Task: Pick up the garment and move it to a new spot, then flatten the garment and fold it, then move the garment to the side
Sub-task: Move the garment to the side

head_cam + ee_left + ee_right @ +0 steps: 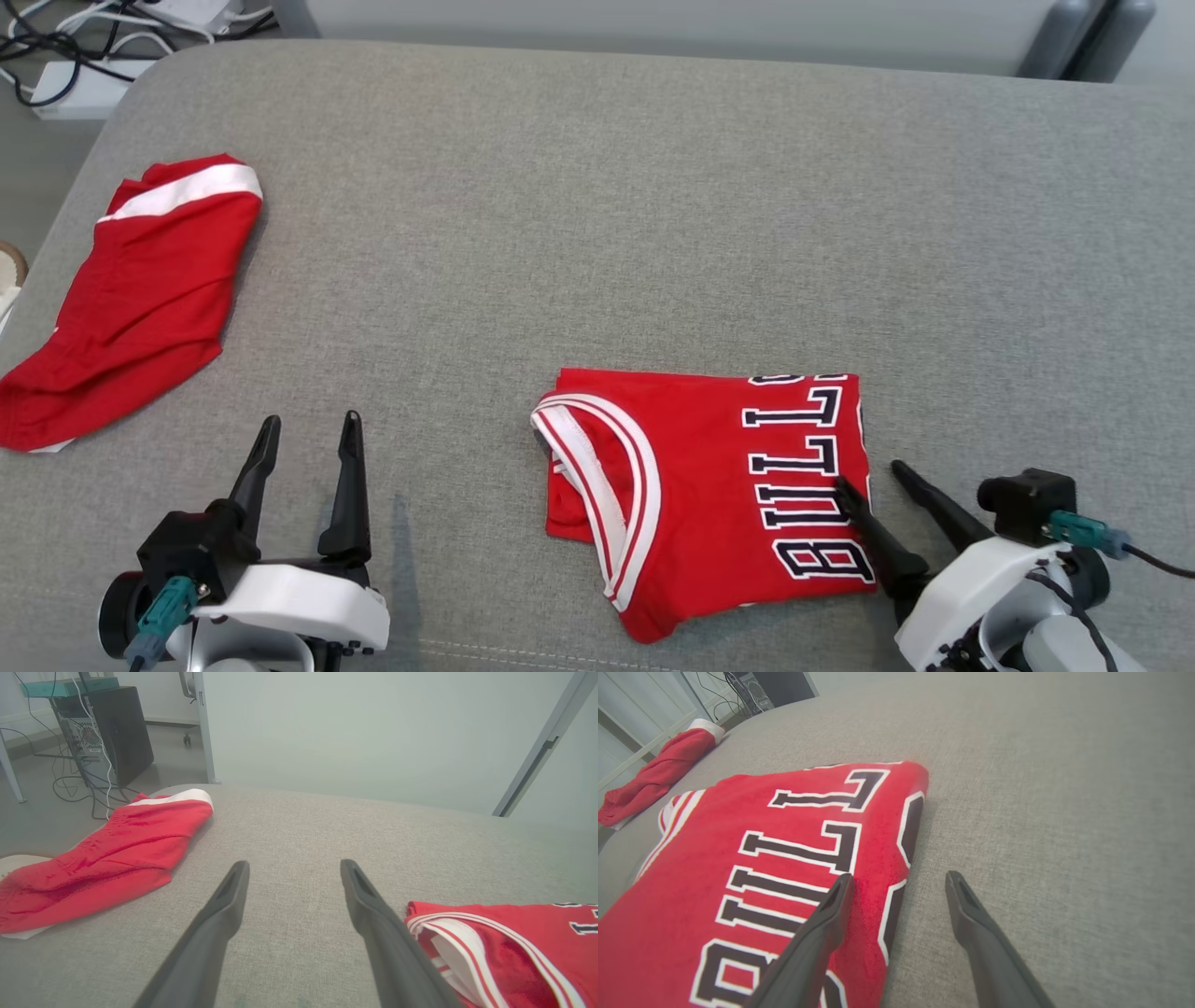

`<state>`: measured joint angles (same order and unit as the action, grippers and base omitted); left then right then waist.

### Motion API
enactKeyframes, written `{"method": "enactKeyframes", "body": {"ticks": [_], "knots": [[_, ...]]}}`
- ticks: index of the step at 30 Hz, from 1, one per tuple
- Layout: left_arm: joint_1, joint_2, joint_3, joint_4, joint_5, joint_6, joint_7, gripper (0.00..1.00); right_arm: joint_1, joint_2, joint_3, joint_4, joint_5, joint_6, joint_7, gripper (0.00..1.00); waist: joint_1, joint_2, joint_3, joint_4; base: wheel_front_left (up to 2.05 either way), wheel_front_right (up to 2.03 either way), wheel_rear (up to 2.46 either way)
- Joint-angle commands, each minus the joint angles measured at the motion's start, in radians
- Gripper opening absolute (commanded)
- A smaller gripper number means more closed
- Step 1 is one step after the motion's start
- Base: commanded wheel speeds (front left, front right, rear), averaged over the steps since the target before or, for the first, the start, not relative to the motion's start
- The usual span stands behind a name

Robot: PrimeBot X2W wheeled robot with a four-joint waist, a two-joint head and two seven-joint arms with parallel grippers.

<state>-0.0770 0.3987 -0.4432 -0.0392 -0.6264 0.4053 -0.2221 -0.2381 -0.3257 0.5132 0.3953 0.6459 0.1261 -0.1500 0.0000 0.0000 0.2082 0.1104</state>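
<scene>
I will move the jersey to the side, so my right gripper will next grab the folded jersey (695,482) by its folded edge along the lettering (860,482).
The garment (709,485) is a red jersey with dark white-edged lettering and white-striped trim, folded into a compact rectangle on the grey surface, near the front, right of centre. It appears too in the left wrist view (514,947) and the right wrist view (752,868). My right gripper (873,478) (899,882) is open at the jersey's right edge, one finger over the lettering and the other over bare fabric. Well to the left of the jersey, my left gripper (311,429) (294,868) stands open over the grey surface with nothing between its fingers.
A second red garment with a white band (131,299) (107,858) (654,774) lies crumpled at the left edge of the grey cushioned surface (653,215). Cables and a white box (84,84) sit on the floor beyond the far left corner.
</scene>
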Motion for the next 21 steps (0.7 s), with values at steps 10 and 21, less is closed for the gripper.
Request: {"method": "enactKeyframes", "body": {"ticks": [10, 21], "knots": [[-0.068, 0.005, 0.042, 0.011, -0.001, -0.015, -0.025, 1.0, -0.105, -0.051, 0.151, 0.01, 0.168, 0.005, 0.099, 0.0, 0.0, 0.0, 0.022, 0.018, 0.0, 0.0, 0.0], [-0.063, -0.007, 0.052, 0.024, -0.002, -0.025, -0.032, 1.0, -0.27, -0.262, 0.181, -0.252, 0.249, 0.005, 0.278, 0.0, 0.0, 0.0, 0.009, -0.028, 0.0, 0.0, 0.0]]}}
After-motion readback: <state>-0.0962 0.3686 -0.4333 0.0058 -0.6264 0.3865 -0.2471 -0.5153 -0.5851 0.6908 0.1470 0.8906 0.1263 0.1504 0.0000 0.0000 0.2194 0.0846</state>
